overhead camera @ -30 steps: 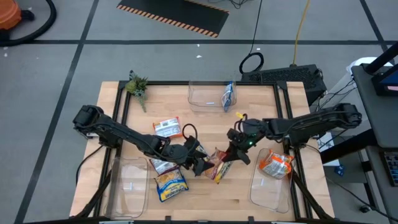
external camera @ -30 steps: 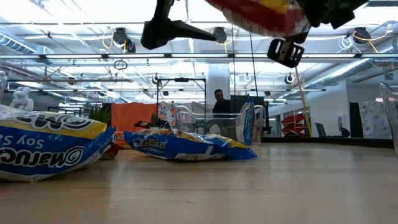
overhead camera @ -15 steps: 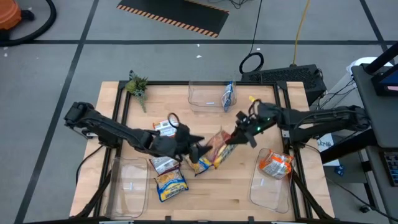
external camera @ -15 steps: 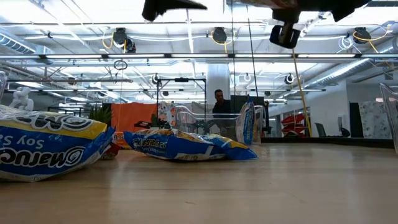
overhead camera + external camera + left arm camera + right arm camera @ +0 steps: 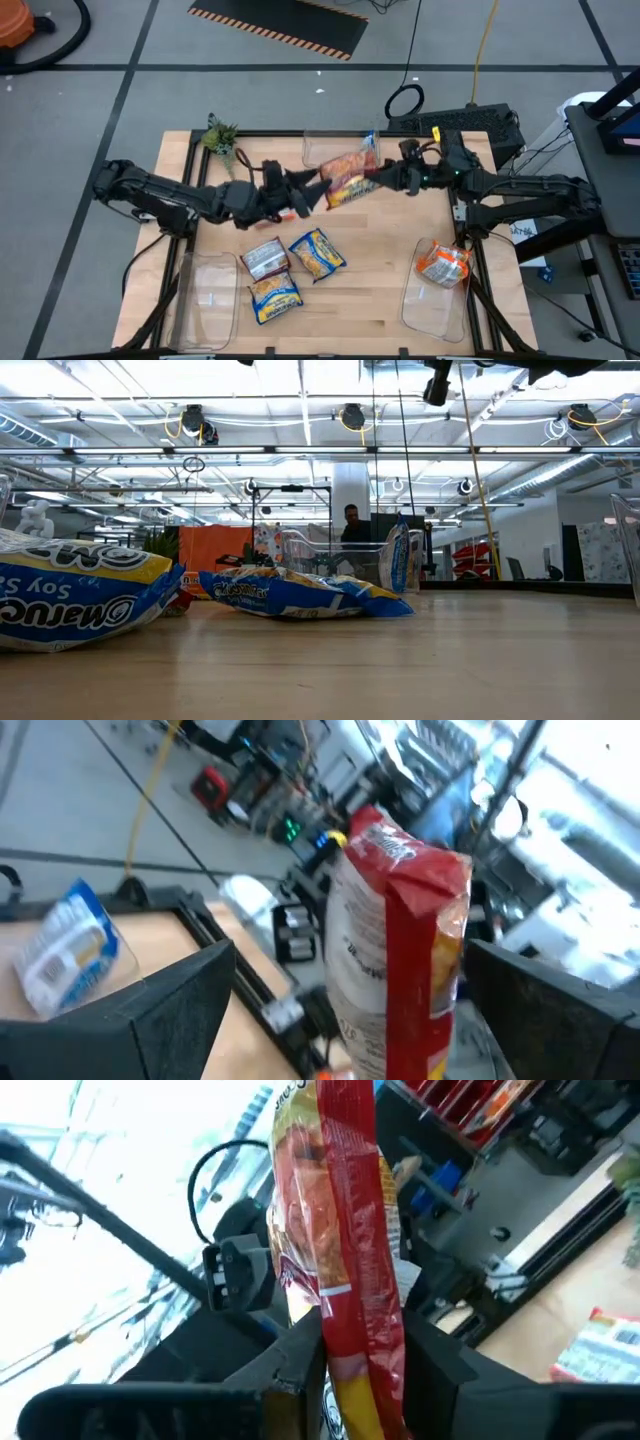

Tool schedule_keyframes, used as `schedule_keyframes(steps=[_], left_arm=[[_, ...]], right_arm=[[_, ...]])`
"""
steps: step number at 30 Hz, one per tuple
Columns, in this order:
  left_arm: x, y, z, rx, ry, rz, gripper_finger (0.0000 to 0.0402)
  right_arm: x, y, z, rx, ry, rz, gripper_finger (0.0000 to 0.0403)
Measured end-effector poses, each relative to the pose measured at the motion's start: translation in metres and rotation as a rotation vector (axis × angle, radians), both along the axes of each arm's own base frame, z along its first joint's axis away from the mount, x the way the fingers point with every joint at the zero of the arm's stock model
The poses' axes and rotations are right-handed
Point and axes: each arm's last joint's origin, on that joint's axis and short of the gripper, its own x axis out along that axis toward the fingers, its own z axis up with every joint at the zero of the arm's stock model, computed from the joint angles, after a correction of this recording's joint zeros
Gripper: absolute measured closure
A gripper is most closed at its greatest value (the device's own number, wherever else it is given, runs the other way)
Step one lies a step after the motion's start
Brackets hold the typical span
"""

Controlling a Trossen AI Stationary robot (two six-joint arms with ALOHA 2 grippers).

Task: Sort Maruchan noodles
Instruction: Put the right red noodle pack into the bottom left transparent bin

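I will grab the red-and-orange Maruchan packet by its red end with my left gripper, so that I can sort it into its clear bin.
A red-and-orange Maruchan packet hangs in the air over the far middle of the table, between both grippers. My right gripper is shut on it from the right. My left gripper is open; in the left wrist view its fingers stand wide on either side of the packet without touching it. Two blue-and-yellow packets and a white-and-red packet lie flat on the table's near left part. Another red-and-white packet peeks out under the left arm. My right gripper pinches the packet's right end between its two fingers. It comes level from the table's right side, and the packet lies broad face up in the hold. The packet is lifted clear and sticks out toward the left gripper.
A clear bin at the far edge holds a blue packet standing on end. A clear bin at the near right holds an orange packet. Another clear bin sits near left. A small plant is at the far left corner.
Both grippers have risen and moved from the table's middle toward the far edge. The red-and-orange packet went with the right gripper, lifted higher toward the far bin. A blue-and-yellow packet that was beneath the grippers now lies in full view, still flat on the table.
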Motion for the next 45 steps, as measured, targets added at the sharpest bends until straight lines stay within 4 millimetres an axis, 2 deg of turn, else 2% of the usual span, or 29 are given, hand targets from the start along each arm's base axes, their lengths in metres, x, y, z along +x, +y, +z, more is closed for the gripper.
schedule_keyframes(steps=[5, 11, 19, 25, 39, 42, 45], left_arm=[[0.003, 0.017, 0.001, -0.012, -0.015, 0.033, 0.0007], [0.01, 0.034, -0.001, -0.046, -0.048, -0.069, 0.0007], [0.017, 0.037, -0.007, -0.042, -0.038, -0.08, 0.0011], [0.025, 0.036, -0.018, -0.037, 0.001, -0.088, 0.0072], [0.024, 0.034, -0.012, 0.082, -0.008, -0.088, 0.0233], [0.024, 0.034, -0.01, 0.092, -0.018, -0.086, 0.0254], [0.024, 0.032, -0.01, 0.092, -0.022, -0.086, 0.0259]], right_arm=[[-0.001, -0.008, 0.001, 0.022, -0.011, -0.04, 0.0315], [0.001, -0.01, -0.001, 0.01, -0.003, -0.045, 0.033], [0.006, -0.011, -0.005, 0.006, 0.016, -0.047, 0.034], [0.006, -0.011, -0.006, -0.013, 0.019, -0.052, 0.0341], [0.006, -0.011, -0.007, -0.043, 0.031, -0.056, 0.0342], [0.006, -0.011, -0.007, -0.045, 0.025, -0.057, 0.0342], [0.006, -0.011, -0.006, -0.046, 0.023, -0.057, 0.0342]])
